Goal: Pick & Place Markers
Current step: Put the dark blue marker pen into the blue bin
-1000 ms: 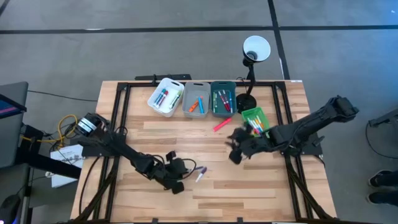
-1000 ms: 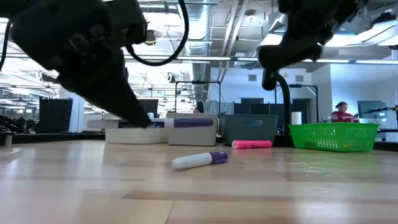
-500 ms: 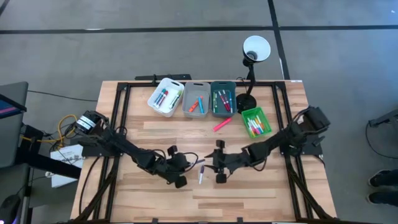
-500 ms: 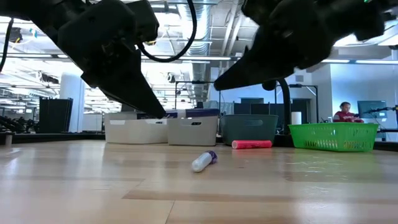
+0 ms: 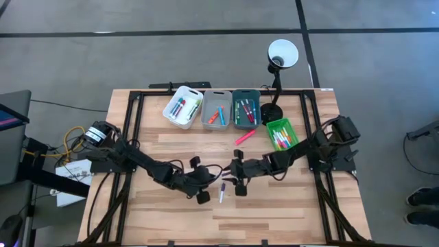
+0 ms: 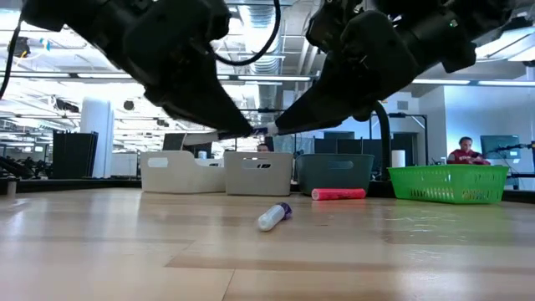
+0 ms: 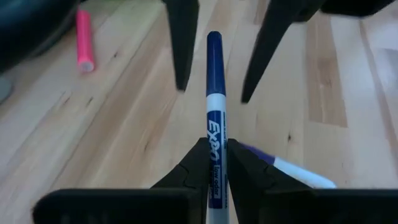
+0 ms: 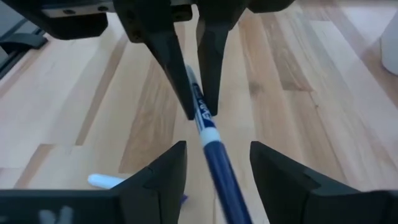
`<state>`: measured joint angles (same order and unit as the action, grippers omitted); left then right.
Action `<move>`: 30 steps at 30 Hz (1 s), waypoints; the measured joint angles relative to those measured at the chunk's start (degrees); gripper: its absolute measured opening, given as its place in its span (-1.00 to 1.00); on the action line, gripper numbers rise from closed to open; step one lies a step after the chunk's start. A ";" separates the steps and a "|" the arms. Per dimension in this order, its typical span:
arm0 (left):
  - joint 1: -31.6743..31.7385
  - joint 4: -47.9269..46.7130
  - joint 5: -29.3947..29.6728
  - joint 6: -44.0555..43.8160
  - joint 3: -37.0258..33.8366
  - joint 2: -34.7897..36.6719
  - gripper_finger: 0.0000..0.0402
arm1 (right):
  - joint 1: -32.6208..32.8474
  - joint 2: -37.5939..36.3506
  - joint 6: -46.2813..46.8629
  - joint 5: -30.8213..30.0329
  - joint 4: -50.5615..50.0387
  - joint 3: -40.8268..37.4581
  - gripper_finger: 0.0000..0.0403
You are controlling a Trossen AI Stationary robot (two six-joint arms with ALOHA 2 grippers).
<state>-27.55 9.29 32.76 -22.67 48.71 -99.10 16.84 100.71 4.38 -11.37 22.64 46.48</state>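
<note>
The marker's blue cap end [image 8: 225,176] is between the open fingers, so my right gripper needs to close on it. Closing now would hold it.
My left gripper [image 7: 212,146] is shut on a blue-capped white marker [image 7: 214,93], held above the table's middle. My right gripper [image 8: 216,149] is open and faces it. Its fingers [image 7: 183,50] stand on either side of the marker's blue cap end [image 8: 214,165] with gaps showing. In the high view the two grippers [image 5: 211,177] [image 5: 230,175] meet tip to tip. A purple-and-white marker [image 5: 221,192] lies flat on the wood below them. A pink marker [image 5: 244,137] lies near the bins. More markers lie inside the bins. My left gripper pinches the marker's white printed barrel [image 7: 215,163] between its two fingers [image 8: 166,53]. It comes from the table's left, and the marker lies along the fingers, pointing ahead with its blue cap [image 7: 213,46] toward my right gripper. The marker is lifted clear of the table.
Four bins stand along the far side: white [image 5: 182,106], grey [image 5: 217,110], teal [image 5: 245,108] and a green basket [image 5: 281,132]. A black lamp [image 5: 278,62] stands behind them. A person [image 6: 461,152] sits far off in the room. Bare wood lies along the near edge.
My right gripper swung from beside the green basket toward the table's left and closed in on my left gripper. Its fingers now flank the held marker. My left gripper rose and moved toward the right. The purple-and-white marker turned about on the table.
</note>
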 joint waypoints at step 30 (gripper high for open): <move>1.41 1.33 -0.47 3.65 0.00 0.08 -0.48 | -0.41 -0.21 -0.29 0.50 -4.11 -0.02 -0.77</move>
<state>-26.13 10.61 32.29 -19.02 48.71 -99.02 16.44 100.50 4.08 -10.87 18.53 46.46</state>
